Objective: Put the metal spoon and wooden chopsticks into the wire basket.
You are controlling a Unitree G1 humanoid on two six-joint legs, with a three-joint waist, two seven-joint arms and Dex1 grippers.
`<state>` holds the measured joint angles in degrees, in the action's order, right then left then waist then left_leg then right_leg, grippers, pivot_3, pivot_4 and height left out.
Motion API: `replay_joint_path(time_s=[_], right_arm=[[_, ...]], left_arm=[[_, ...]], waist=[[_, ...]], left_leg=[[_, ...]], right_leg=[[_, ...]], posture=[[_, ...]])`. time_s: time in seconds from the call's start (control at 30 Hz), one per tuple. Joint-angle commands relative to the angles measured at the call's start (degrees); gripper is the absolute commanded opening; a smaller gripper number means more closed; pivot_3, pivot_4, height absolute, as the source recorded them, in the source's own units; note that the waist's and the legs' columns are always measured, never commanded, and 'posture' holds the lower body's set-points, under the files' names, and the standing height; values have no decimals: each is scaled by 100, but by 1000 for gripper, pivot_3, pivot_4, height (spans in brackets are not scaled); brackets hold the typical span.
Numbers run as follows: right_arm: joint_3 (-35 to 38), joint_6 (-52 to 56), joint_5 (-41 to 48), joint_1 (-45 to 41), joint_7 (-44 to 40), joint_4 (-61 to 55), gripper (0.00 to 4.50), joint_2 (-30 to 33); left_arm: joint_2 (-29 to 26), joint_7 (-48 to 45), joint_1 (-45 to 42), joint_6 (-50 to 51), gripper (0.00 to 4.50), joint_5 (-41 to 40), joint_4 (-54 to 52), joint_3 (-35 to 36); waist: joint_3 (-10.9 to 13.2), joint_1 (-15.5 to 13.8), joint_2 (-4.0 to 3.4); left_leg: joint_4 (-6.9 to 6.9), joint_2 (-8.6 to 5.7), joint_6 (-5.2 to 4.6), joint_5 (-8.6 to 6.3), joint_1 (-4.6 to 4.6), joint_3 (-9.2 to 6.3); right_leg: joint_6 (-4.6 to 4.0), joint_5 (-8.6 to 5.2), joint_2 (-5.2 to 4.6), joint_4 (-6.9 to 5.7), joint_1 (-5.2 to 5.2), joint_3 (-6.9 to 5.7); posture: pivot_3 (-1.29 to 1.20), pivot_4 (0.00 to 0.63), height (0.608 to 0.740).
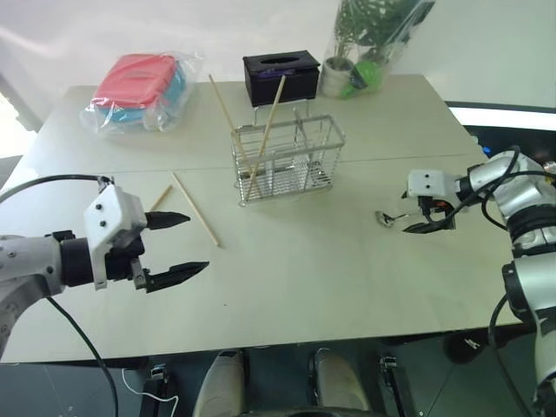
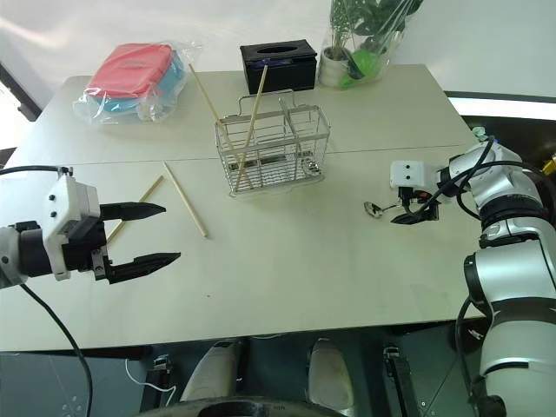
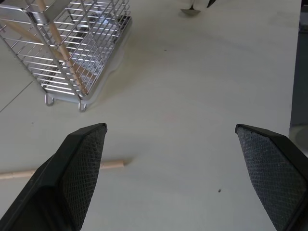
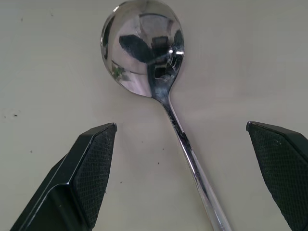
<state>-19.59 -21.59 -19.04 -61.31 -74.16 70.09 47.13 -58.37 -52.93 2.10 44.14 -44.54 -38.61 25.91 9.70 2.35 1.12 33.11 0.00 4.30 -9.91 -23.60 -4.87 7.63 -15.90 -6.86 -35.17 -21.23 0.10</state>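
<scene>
The metal spoon needs to go into the wire basket (image 1: 287, 161). My right gripper will grab the spoon by its slender handle (image 1: 405, 216) next.
The wire basket (image 1: 287, 161) stands mid-table with two wooden chopsticks (image 1: 269, 122) leaning upright in it, crossing low inside. Two more chopsticks lie on the table to its left: one (image 1: 195, 208) in full view, the other (image 1: 160, 199) partly behind my left hand. My left gripper (image 1: 178, 246) hovers open near them, its fingers (image 3: 82, 168) spread wide and empty. The metal spoon (image 4: 144, 53) lies flat on the table at the right, bowl up. My right gripper (image 1: 426, 221) is open just over it, one finger on each side of the handle.
A black tissue box (image 1: 281, 76) sits right behind the basket. A potted plant in plastic wrap (image 1: 369, 43) is at the back right, and a pink and blue bundle in a clear bag (image 1: 139, 82) at the back left. The table's front edge (image 1: 287, 334) runs near me.
</scene>
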Motion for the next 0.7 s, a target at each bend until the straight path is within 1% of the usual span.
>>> replay_joint_path(time_s=[0.03, 0.07, 0.13, 0.27, 0.3, 0.63, 0.7], right_arm=[[95, -10, -11, -124, 10, 25, 3945, 44], [98, -7, -6, -118, -11, 28, 3617, 43], [116, -7, 21, -100, -63, 26, 2660, 43], [171, 4, 84, -91, -174, 13, 478, 44], [179, 2, 89, -89, -193, 8, 20, 49], [184, 10, 35, -110, -113, 12, 20, 64], [158, -41, -16, -148, 16, 15, 541, 60]], left_arm=[[-58, 37, -34, -9, 4500, -97, -148, 150], [-65, 35, -45, -2, 4500, -108, -136, 159], [-78, 22, -43, -21, 4500, -90, -113, 178], [-98, 27, -144, -31, 4500, -106, -30, 195], [-99, 39, -175, -21, 4500, -124, -23, 197], [-139, 84, -519, -10, 4500, -121, 164, 51], [-139, 90, -575, 0, 4500, -125, 180, 34]], waist=[[0, 15, 0], [0, 19, 0], [0, 20, 0], [0, 17, 0], [0, 15, 0], [0, 21, 0], [0, 20, 0]], left_leg=[[0, 0, 0, 0, 1, 0], [0, 0, 0, 0, 3, 0], [0, 0, 0, 0, 5, 1], [-1, 0, 0, 0, 5, 0], [0, 0, 0, 0, 5, 0], [-1, 0, 0, 0, 8, 1], [-1, 0, 0, 0, 8, 1]], right_leg=[[0, 0, 0, -1, 0, 0], [0, 0, 0, -2, 2, 0], [0, 0, 0, -2, 2, 1], [0, 0, 0, -3, 2, 2], [0, 0, 0, -3, 2, 2], [1, 0, 1, -4, 4, 2], [1, 0, 1, -4, 4, 3]], posture=[[0, 150, 710], [0, 150, 710], [0, 150, 710], [0, 150, 710], [0, 150, 710], [0, 150, 710], [0, 150, 710]])
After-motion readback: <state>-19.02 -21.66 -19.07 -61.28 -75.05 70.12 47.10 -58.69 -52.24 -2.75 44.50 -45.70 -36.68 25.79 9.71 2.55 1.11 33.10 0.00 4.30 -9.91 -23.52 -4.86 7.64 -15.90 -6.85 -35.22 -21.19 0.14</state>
